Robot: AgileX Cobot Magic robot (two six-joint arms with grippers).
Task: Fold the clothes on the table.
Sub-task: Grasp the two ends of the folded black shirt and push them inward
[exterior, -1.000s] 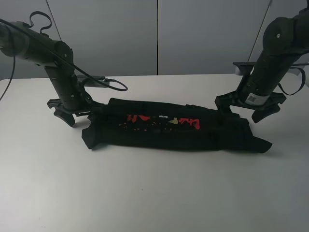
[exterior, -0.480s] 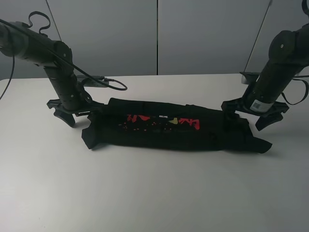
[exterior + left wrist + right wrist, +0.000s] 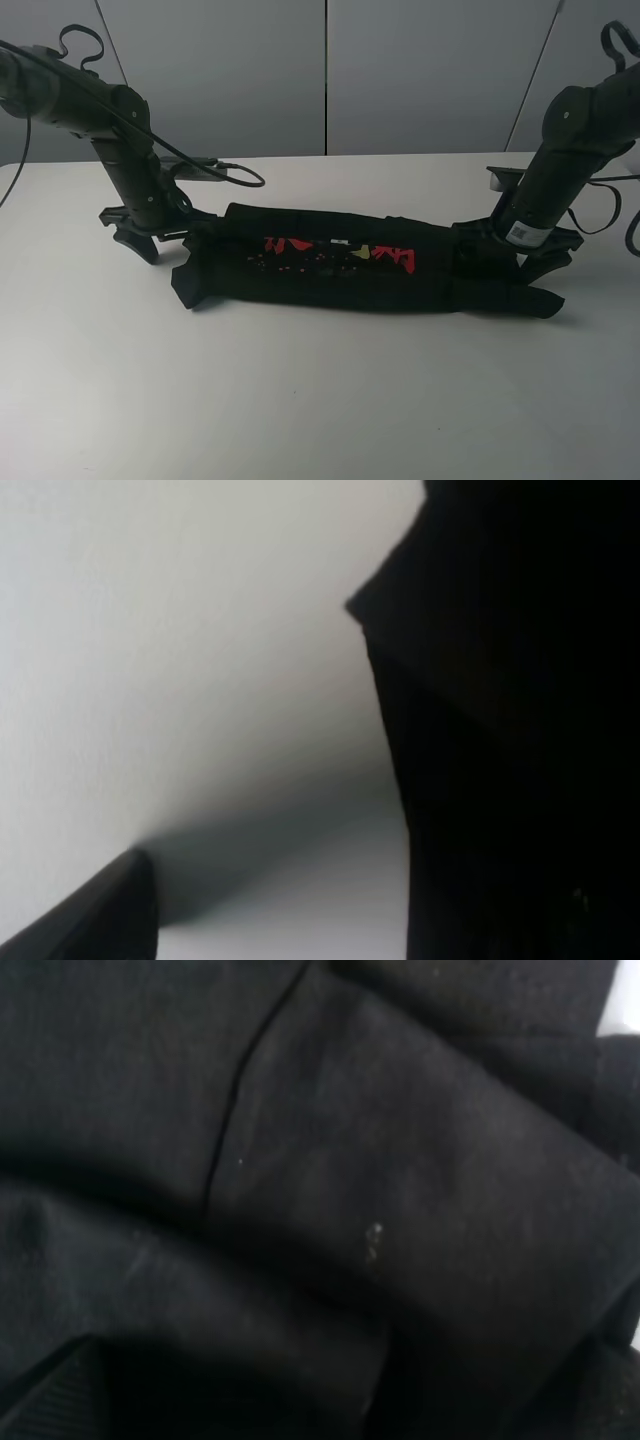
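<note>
The black T-shirt needs to be folded over its red and yellow print (image 3: 335, 250), so my right gripper next needs to grab the T-shirt by its plain short end (image 3: 512, 272).
The black T-shirt (image 3: 350, 265) lies folded into a long strip across the white table (image 3: 300, 400), with its red and yellow print (image 3: 335, 250) facing up. My left gripper (image 3: 155, 232) is low at the strip's left end, with the jaws open; the near finger stands on the table and the other is by the fabric's edge. The left wrist view shows one fingertip (image 3: 100, 920), bare table (image 3: 180, 660) and the shirt's edge (image 3: 520, 730). My right gripper (image 3: 515, 255) is down on the strip's right end, jaws spread. Black fabric (image 3: 330, 1180) fills the right wrist view.
A black cable (image 3: 235, 177) runs across the front of the left arm and loops in the air beside its gripper. The grey panelled wall (image 3: 400, 70) stands behind the table's back edge. The right arm's cables (image 3: 610, 205) hang at the far right.
My right gripper has come down and a little to the left onto the shirt's right end. The left arm and the shirt have hardly moved.
</note>
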